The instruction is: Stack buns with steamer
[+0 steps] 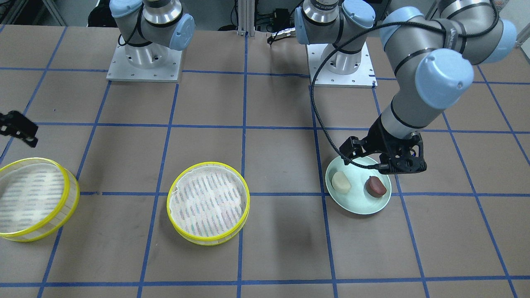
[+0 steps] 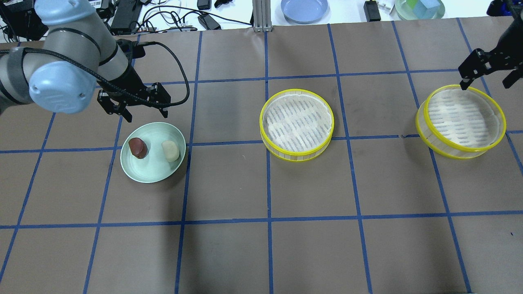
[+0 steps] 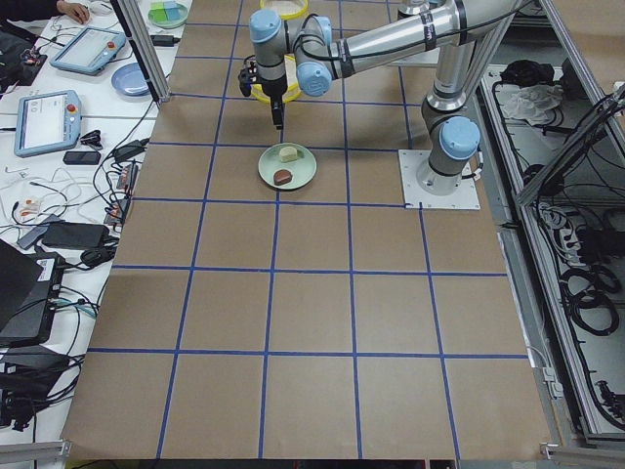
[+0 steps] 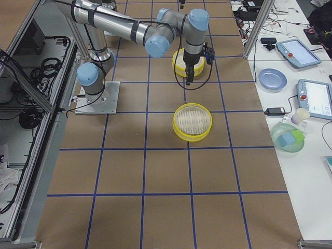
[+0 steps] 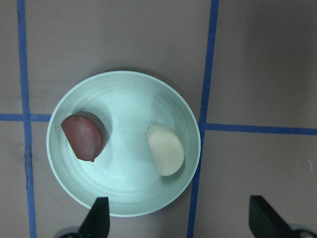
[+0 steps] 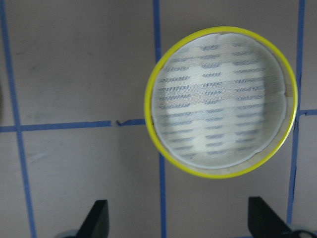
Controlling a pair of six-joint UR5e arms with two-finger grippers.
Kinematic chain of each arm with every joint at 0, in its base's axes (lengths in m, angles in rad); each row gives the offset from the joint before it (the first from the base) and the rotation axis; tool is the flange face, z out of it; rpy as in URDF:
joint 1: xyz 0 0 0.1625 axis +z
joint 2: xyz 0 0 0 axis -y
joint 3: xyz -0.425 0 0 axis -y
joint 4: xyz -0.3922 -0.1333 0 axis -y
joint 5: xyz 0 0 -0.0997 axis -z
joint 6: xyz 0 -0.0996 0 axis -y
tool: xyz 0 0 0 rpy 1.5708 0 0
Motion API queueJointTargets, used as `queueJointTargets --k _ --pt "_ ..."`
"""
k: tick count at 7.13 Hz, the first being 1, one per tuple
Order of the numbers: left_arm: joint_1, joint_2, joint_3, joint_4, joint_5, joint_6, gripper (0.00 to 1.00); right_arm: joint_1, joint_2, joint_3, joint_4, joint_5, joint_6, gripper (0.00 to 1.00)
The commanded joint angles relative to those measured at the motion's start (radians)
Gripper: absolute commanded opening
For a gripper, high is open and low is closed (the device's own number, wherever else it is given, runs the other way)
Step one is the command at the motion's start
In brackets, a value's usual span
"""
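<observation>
Next, my right gripper grabs the second steamer by its yellow rim (image 1: 72, 198) (image 6: 148, 104), so that the steamers get stacked.
A pale green plate (image 2: 154, 173) holds a dark reddish-brown bun (image 2: 137, 147) and a cream-white bun (image 2: 170, 150), lying apart. Both show in the left wrist view: brown bun (image 5: 82, 137), cream bun (image 5: 166, 149), plate (image 5: 124, 94). My left gripper (image 2: 137, 107) is open and empty, above the plate's far edge. One yellow-rimmed steamer (image 2: 297, 122) with a white liner stands mid-table. A second steamer (image 2: 461, 120) stands at the right. My right gripper (image 2: 486, 79) is open and empty, above that steamer's far edge; the steamer (image 6: 220, 101) fills only the upper right part of the right wrist view.
Brown table with a blue tape grid. Beyond its far edge lie a blue plate (image 2: 304, 9), a clear bowl with coloured blocks (image 2: 419, 8) and cables. The two arm bases (image 1: 144, 58) (image 1: 340, 62) stand on the robot's side.
</observation>
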Motion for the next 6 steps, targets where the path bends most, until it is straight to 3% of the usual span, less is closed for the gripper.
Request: queueJointTargets --k 1,4,5,6 --pt "0.001 -0.100 -0.022 0.023 -0.040 0.002 1.00 -0.115 0.168 -0.007 -0.219 0.003 -0.088 1.00" --pt "0.010 -0.201 -0.022 0.025 -0.025 0.006 1.00 -0.175 0.287 -0.007 -0.286 0.000 -0.273 0.99" --pt "0.030 -0.219 -0.022 0.025 -0.031 0.006 0.98 -0.195 0.314 -0.007 -0.306 0.007 -0.327 0.99" --pt "0.035 -0.235 -0.022 0.026 -0.028 0.006 0.89 -0.197 0.319 -0.004 -0.305 0.009 -0.332 0.94"
